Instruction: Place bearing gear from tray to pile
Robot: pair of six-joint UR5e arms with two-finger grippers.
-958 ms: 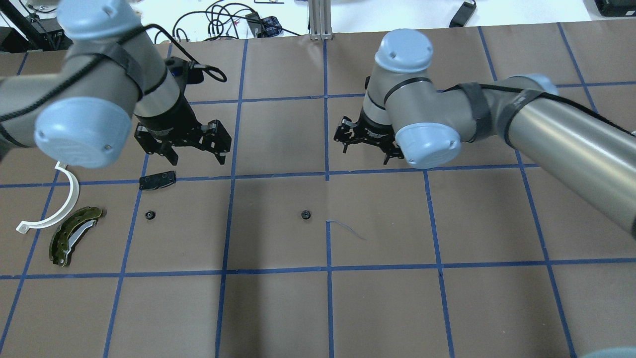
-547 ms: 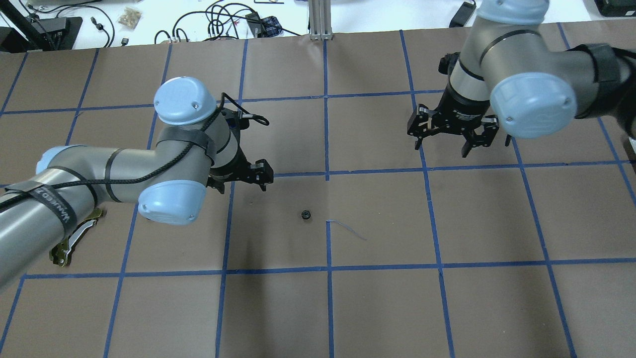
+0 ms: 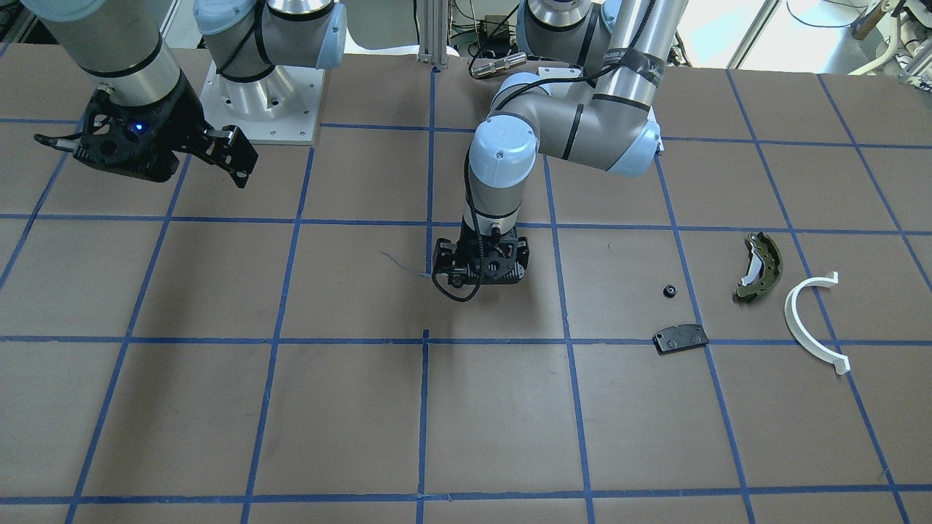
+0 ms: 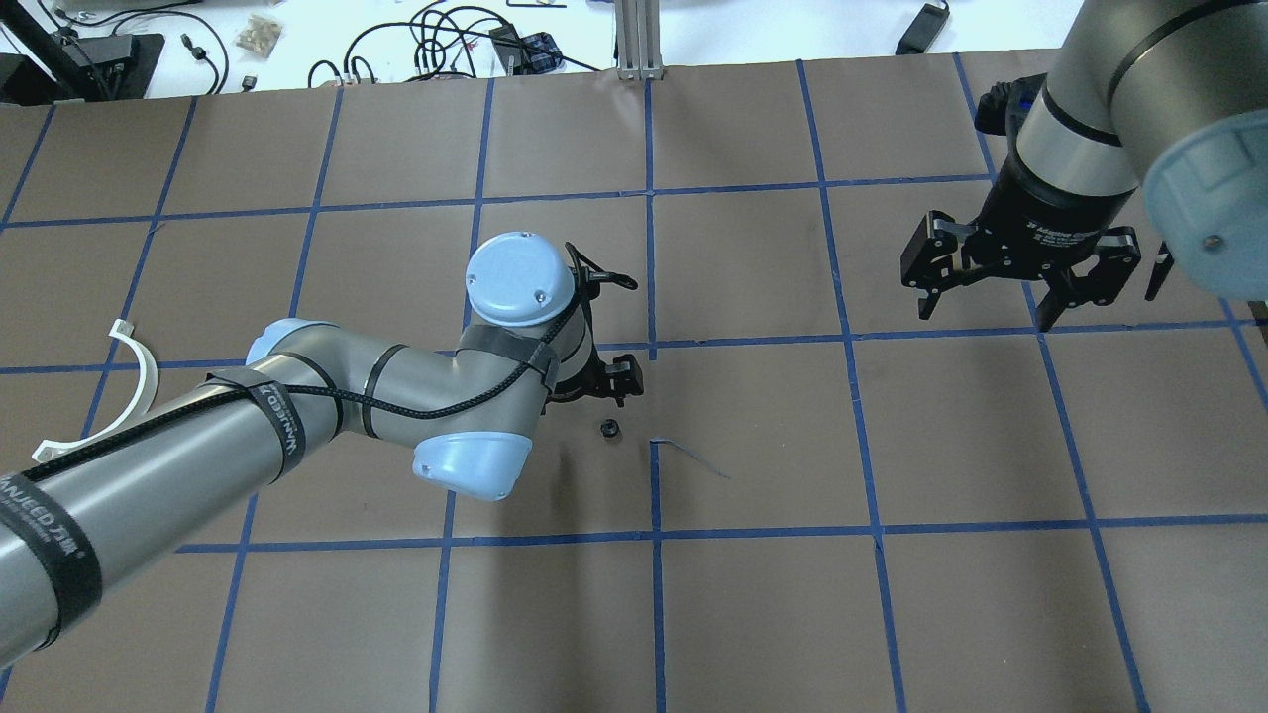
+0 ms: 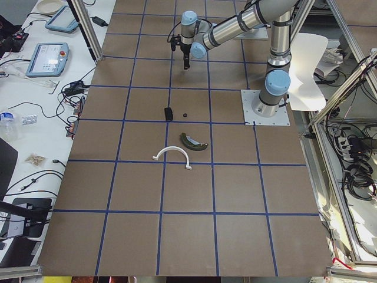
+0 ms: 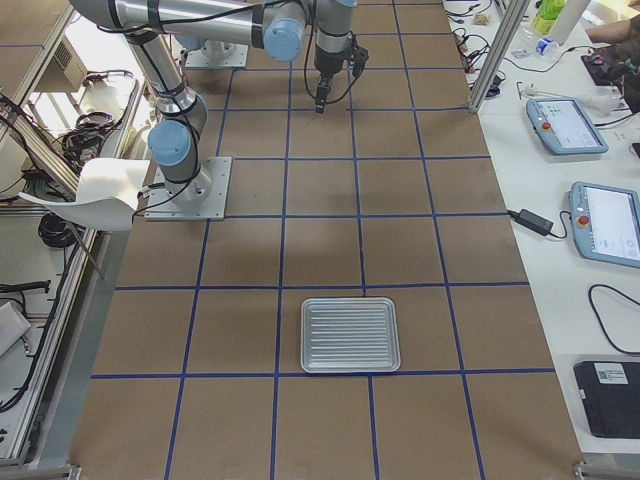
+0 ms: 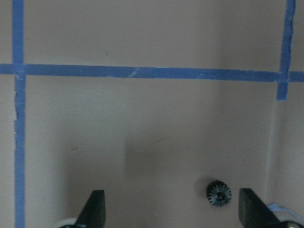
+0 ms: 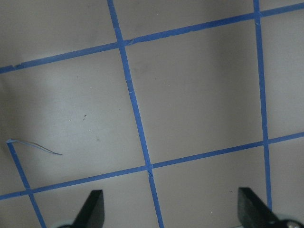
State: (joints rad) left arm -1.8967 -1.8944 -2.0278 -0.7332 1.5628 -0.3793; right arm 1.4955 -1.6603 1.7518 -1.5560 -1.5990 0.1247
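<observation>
I need to grab the bearing gear by its toothed rim (image 7: 218, 193) with my left gripper next, so that I can add it to the pile.
A small black bearing gear (image 4: 610, 428) lies on the brown paper near the table's middle. My left gripper (image 4: 606, 384) hangs open just over it. In the left wrist view the gear (image 7: 218, 193) lies between the open fingers (image 7: 97, 209), close to the right one. A second small gear (image 3: 669, 291) lies by the pile: an olive brake shoe (image 3: 761, 266), a white half-ring (image 3: 812, 324) and a black pad (image 3: 681, 338). My right gripper (image 4: 988, 312) is open and empty, high at the far right. The ribbed metal tray (image 6: 350, 334) shows only in the exterior right view.
A loose strip of blue tape (image 4: 693, 458) curls up just right of the centre gear. Blue tape lines grid the brown paper. Cables (image 4: 446, 40) lie on the white bench beyond the table's far edge.
My left arm has swung right from the pile to over the centre gear and come down. My right arm has drawn back to the far right. Neither gripper has shut.
</observation>
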